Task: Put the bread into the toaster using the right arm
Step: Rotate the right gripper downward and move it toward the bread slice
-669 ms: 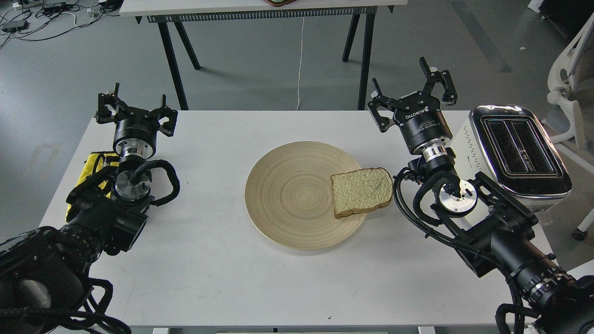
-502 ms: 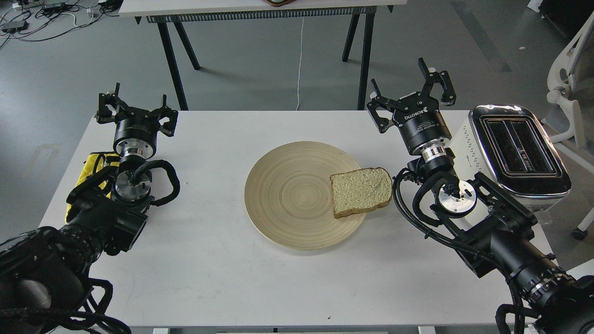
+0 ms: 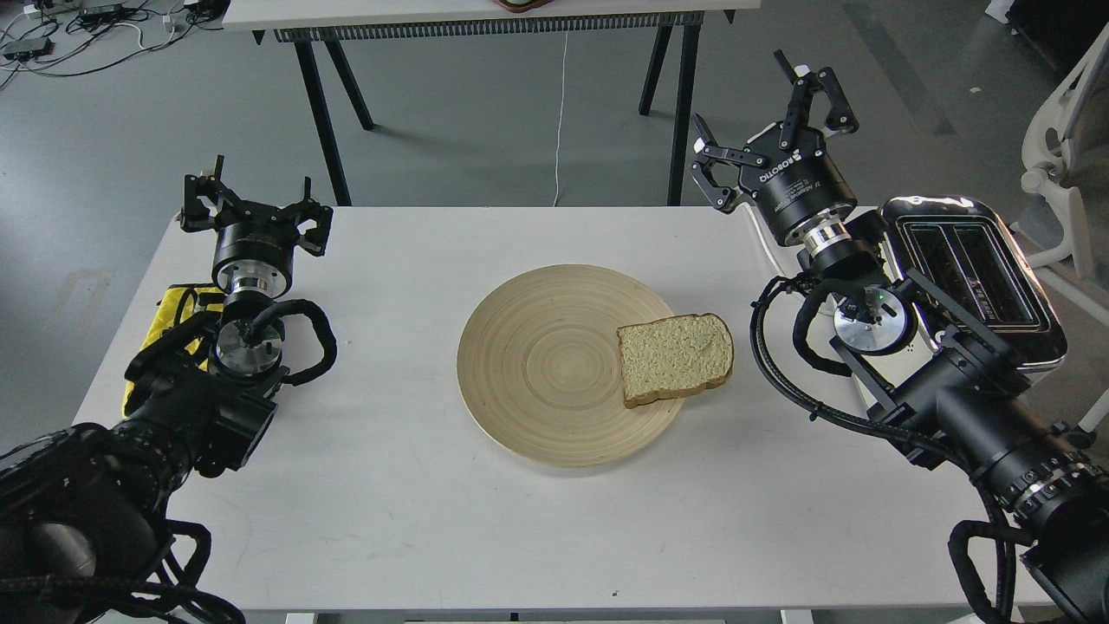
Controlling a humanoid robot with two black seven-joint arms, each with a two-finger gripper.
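Note:
My right gripper will next grab the bread (image 3: 677, 357) by its crust edge that sticks out over the plate, to put the bread into the toaster (image 3: 979, 277).
The bread (image 3: 677, 357), one tan speckled slice with brown crust, lies flat on the right edge of a round wooden plate (image 3: 546, 364), hanging a little over its rim. The toaster (image 3: 979, 277), cream-white with a chrome top and two dark slots, stands at the table's right edge, partly hidden behind my right arm. My right gripper (image 3: 762, 113) is open and empty, raised above the table's far edge, up and to the right of the bread. My left gripper (image 3: 254, 198) is open and empty at the far left of the table.
Yellow material (image 3: 169, 316) lies beside my left arm. The white table (image 3: 416, 520) carries the plate in its middle. A black-legged table (image 3: 485, 17) stands behind on the grey floor. A white chair (image 3: 1061, 156) is at the far right.

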